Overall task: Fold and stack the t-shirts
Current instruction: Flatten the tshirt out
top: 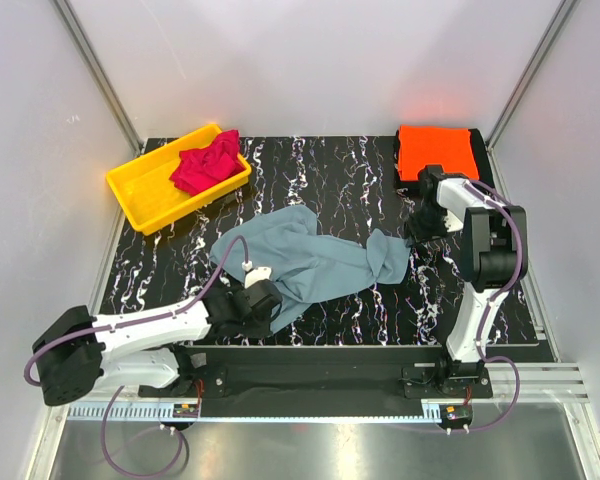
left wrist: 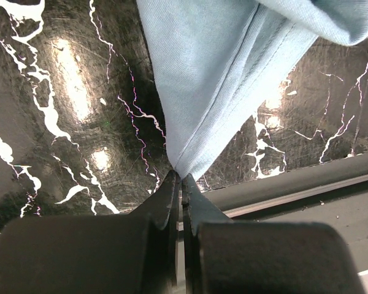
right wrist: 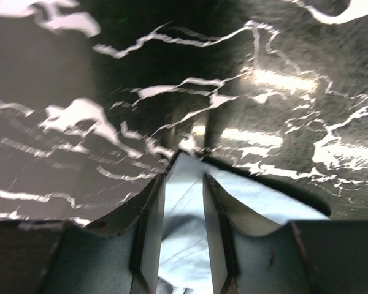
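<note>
My right gripper pinches the t-shirt's corner tip at the end opposite my left gripper next, to spread the grey-blue t-shirt flat for folding.
The grey-blue t-shirt lies stretched and rumpled across the middle of the black marbled table. My left gripper is at its near-left corner, shut on a pinched tip of the cloth, with the jaws pressed together. My right gripper is at the shirt's right end. In the right wrist view, bunched blue cloth fills the gap between its fingers. The orange t-shirt lies folded at the back right. The crimson t-shirt lies crumpled in the bin.
A yellow plastic bin sits at the back left, angled. The orange shirt rests on a dark folded item. The table's near edge and rail run just in front of the left gripper. White walls enclose three sides.
</note>
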### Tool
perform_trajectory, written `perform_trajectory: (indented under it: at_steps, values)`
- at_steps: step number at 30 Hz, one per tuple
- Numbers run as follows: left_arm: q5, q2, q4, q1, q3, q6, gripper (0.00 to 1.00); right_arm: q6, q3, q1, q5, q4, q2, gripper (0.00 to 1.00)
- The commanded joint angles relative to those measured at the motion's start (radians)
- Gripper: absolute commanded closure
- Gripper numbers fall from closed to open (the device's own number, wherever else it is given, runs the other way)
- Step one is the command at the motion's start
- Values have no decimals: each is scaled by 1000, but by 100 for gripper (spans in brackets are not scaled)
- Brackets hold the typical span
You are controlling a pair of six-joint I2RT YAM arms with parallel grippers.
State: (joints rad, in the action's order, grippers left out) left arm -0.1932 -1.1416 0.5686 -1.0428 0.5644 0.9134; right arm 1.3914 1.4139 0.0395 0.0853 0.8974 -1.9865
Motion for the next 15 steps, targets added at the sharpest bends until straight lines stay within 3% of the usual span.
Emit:
perform_trajectory:
  at_steps: [1, 15]
  values:
    - [-40, 31, -4, -5, 15, -16, 100, 44, 22, -7, 21, 49, -11, 61]
    - [-35, 39, -3, -5, 22, -18, 100, 50, -13, -16, 39, 54, -43, 63]
